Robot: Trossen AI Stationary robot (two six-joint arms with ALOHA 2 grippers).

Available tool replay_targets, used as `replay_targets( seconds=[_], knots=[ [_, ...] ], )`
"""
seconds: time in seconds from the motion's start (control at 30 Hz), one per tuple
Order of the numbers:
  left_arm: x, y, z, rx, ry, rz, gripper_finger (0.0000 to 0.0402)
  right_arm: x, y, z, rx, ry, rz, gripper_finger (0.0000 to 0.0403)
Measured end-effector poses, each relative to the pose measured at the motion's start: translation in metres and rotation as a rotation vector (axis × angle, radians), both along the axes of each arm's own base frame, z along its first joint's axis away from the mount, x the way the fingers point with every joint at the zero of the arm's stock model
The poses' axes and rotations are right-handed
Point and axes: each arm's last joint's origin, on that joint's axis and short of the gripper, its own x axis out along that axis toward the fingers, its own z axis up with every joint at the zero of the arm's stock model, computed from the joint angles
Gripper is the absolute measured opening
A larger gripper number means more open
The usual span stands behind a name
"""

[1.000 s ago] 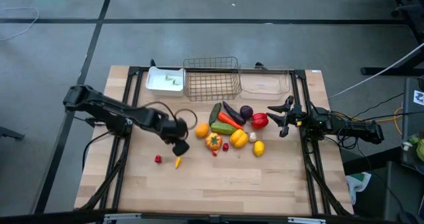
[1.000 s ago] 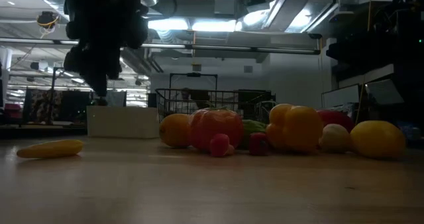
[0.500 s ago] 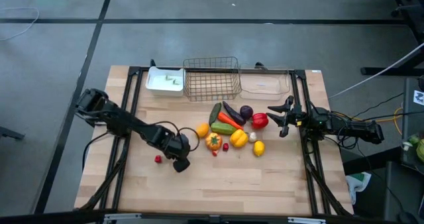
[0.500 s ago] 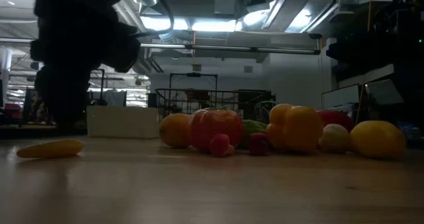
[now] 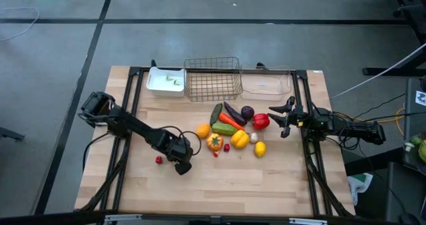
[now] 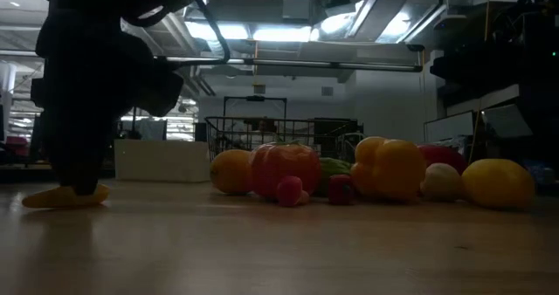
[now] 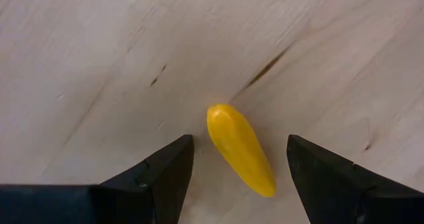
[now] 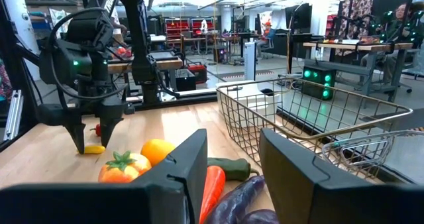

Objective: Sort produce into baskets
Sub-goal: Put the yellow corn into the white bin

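Note:
My left gripper should close now: its fingers are low beside the yellow piece's middle on the wood in the left wrist view.
A small yellow produce piece [image 7: 240,151] lies flat on the bare wood. My left gripper [image 7: 240,143] points down over it, open, with one finger on each side and a gap to both. In the high view this gripper [image 5: 181,165] covers the piece; in the low view the piece [image 6: 52,197] shows at its fingertips. More produce lies in a heap mid-table: an orange [image 5: 203,130], a yellow pepper [image 5: 239,139], a lemon [image 5: 259,148] and a red pepper [image 5: 261,121]. My right gripper [image 5: 278,117] waits open at the right edge, level.
Along the far edge stand a white tray [image 5: 166,80], a wire basket [image 5: 213,78] and a clear bin [image 5: 266,84]. A tiny red piece [image 5: 159,160] lies just left of my left gripper. Bare wood stretches along the near half of the table.
My left gripper has come down and toward the table's near edge, tipping more steeply downward. Its open fingers now stand on either side of the yellow piece, which has stayed where it was.

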Motion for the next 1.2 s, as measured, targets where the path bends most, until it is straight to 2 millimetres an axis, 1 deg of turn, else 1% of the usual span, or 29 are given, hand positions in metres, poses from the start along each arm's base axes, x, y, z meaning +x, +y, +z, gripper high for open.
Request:
replay_targets(
  seconds=[0.13, 0.47, 0.73, 0.9, 1.07, 1.2],
  knots=[
    [0.0, 0.0, 0.0, 0.001, 0.002, 0.0, 0.0226, 0.0, 0.0, 0.0, 0.0, 0.0, 0.0, 0.0138],
    [-0.001, 0.001, -0.001, 0.009, 0.008, 0.01, 0.0137, 0.0, 0.0, 0.0, 0.0, 0.0, 0.0, 0.0138],
    [0.0, 0.0, -0.001, 0.006, -0.001, 0.026, 0.0085, 0.0, 0.0, 0.0, 0.0, 0.0, 0.0, 0.0138],
    [0.003, 0.002, 0.001, -0.004, -0.024, 0.035, 0.0072, 0.0, 0.0, 0.0, 0.0, 0.0, 0.0, 0.0138],
    [0.008, 0.008, 0.004, -0.017, -0.072, 0.045, 0.0076, 0.0, 0.0, 0.0, 0.0, 0.0, 0.0, 0.0138],
    [0.013, 0.017, 0.012, -0.025, -0.131, 0.044, 0.0076, 0.0, 0.0, 0.0, 0.0, 0.001, 0.001, 0.0138]
  ],
)
